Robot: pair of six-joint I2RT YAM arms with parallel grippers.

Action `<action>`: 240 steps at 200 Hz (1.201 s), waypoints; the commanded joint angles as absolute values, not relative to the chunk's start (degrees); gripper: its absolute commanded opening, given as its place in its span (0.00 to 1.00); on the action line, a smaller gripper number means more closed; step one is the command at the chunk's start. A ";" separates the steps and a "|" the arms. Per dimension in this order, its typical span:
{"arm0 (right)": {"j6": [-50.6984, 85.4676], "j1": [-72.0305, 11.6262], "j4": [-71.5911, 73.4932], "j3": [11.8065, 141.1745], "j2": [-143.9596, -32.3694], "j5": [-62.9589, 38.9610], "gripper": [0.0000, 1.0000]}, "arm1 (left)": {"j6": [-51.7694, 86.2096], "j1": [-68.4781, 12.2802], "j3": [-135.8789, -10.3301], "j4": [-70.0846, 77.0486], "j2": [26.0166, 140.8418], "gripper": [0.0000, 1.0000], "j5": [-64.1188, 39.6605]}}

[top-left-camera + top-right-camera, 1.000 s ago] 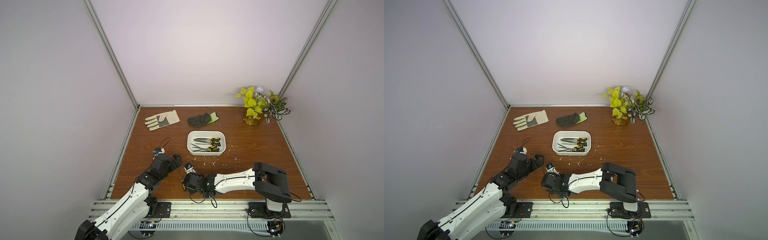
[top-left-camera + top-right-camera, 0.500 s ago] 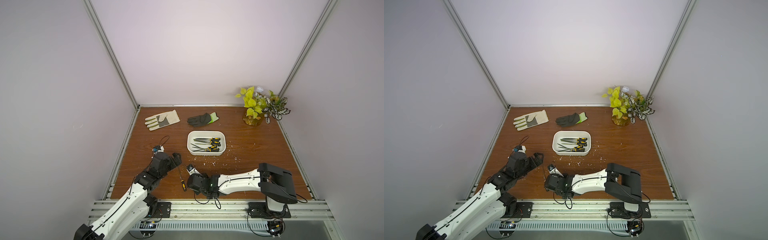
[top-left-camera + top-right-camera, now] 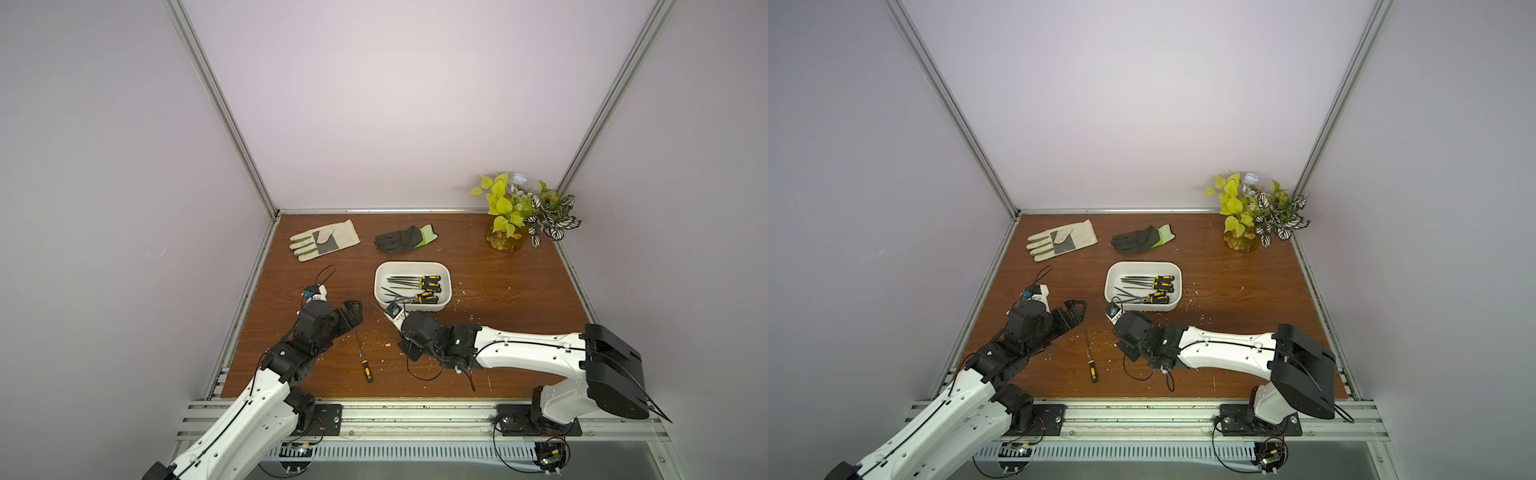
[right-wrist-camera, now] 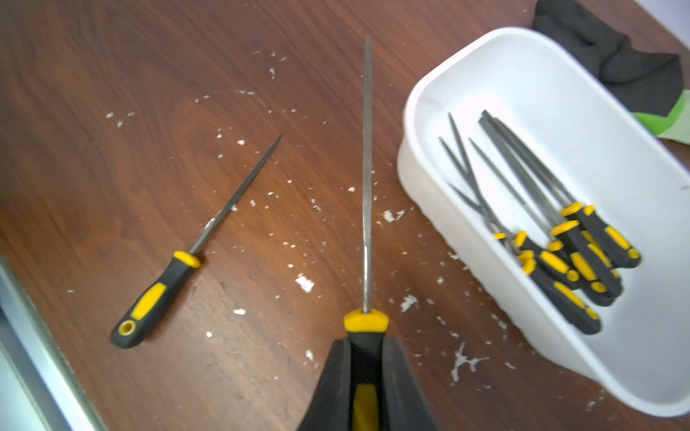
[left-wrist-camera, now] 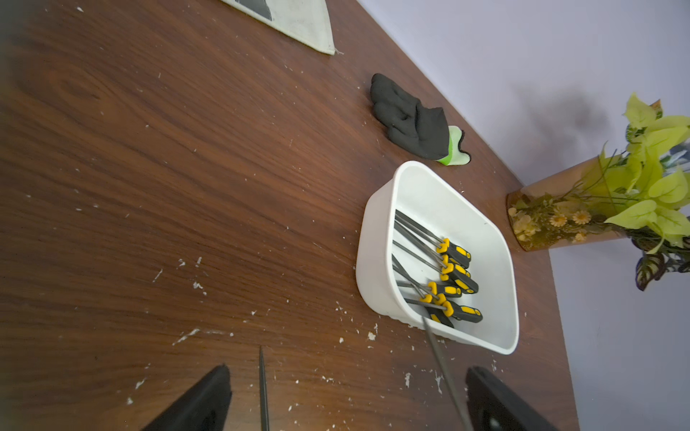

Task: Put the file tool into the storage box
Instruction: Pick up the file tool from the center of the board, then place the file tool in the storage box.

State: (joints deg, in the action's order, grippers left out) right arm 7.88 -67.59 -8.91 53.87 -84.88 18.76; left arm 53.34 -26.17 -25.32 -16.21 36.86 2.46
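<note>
The right gripper needs to keep holding the file tool (image 4: 367, 168) and should first move across, over the storage box, and about 4 cm down before it lets go, because the robot's fingers hold its handle (image 4: 366, 344) outside the near side of the storage box.
In the right wrist view my right gripper (image 4: 367, 343) is shut on the black-and-yellow handle of a file tool (image 4: 367, 168). Its grey blade is held above the table and points past the near left corner of the storage box (image 4: 429, 186). The white storage box (image 3: 411, 308) holds several files and shows in both top views. Another file (image 3: 365, 361) lies flat on the wood between my arms. My left gripper (image 5: 347, 406) is open and empty, high above the table, left of the box, with the lying file's tip on the wood well below its fingers (image 5: 201, 403).
A cream work glove (image 3: 326, 245) and a black glove with a green cuff (image 3: 401, 241) lie behind the box. A plant in an amber vase (image 3: 507, 241) stands at the back right. White flecks litter the wood. A metal rail (image 3: 374, 409) runs along the front edge.
My right gripper has shut on a file and carried it up from the front of the table toward the box. The left arm has hardly moved.
</note>
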 commanded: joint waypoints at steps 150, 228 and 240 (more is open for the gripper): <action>-26.02 -45.63 -15.06 70.64 -95.79 6.17 0.00 | 49.75 -25.75 -24.86 -15.21 37.89 1.00 0.22; -27.00 -43.06 -15.24 70.60 -102.27 4.91 0.00 | 49.49 -25.75 -23.78 -12.84 40.60 1.00 -2.01; -27.02 -43.02 -14.94 69.84 -101.19 3.90 0.00 | 49.52 -25.76 -23.77 -12.66 40.89 1.00 -2.22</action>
